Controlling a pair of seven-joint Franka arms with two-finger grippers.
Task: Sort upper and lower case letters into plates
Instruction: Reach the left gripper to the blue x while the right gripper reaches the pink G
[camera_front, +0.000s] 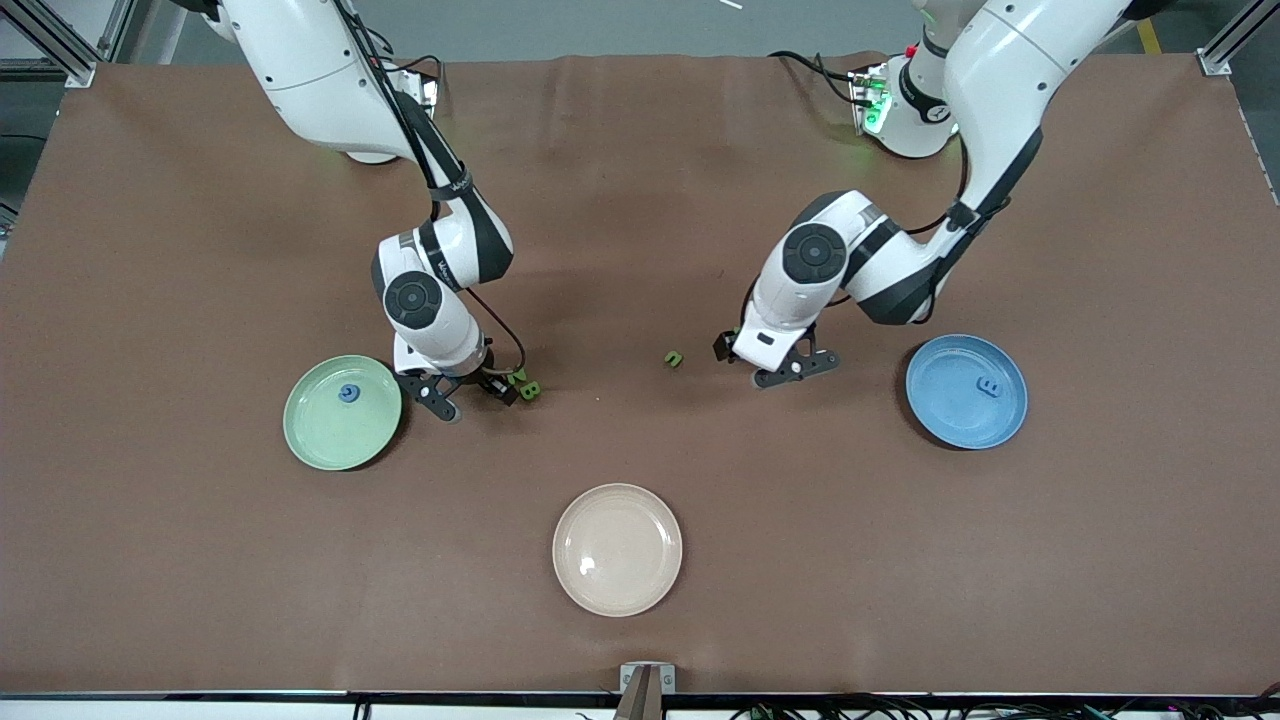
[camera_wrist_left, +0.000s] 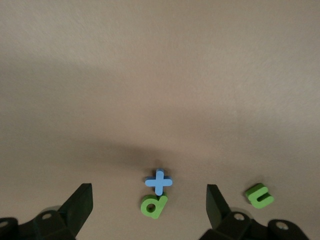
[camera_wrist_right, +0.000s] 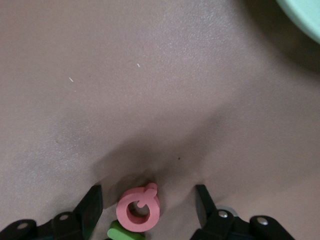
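Note:
My left fingertips hang above the blue plus (camera_wrist_left: 159, 181), so closing my left gripper on it now would miss. My left gripper moves lower first.
The mint green plate (camera_front: 325, 440) lies toward the right arm's end of the table and holds one blue letter (camera_front: 348, 393). The blue plate (camera_front: 950, 412) lies toward the left arm's end and holds a blue letter m (camera_front: 989, 387). My right gripper (camera_front: 470, 392) (camera_wrist_right: 148, 206) is down at the table beside the green plate. It is open around a pink ring-shaped letter (camera_wrist_right: 138, 210), with a gap on each side. A green letter (camera_wrist_right: 122, 234) lies against the pink one. My left gripper (camera_front: 760, 360) (camera_wrist_left: 148, 206) hangs open over a green letter d (camera_wrist_left: 153, 206) and a blue plus (camera_wrist_left: 159, 181).
A cream plate (camera_front: 620, 575) lies nearest the front camera, at mid-table. A green letter u (camera_front: 673, 358) (camera_wrist_left: 259, 195) lies just outside the left gripper. Two green letters (camera_front: 528, 388) lie beside the right gripper. The green plate's rim (camera_wrist_right: 305, 20) shows in the right wrist view.

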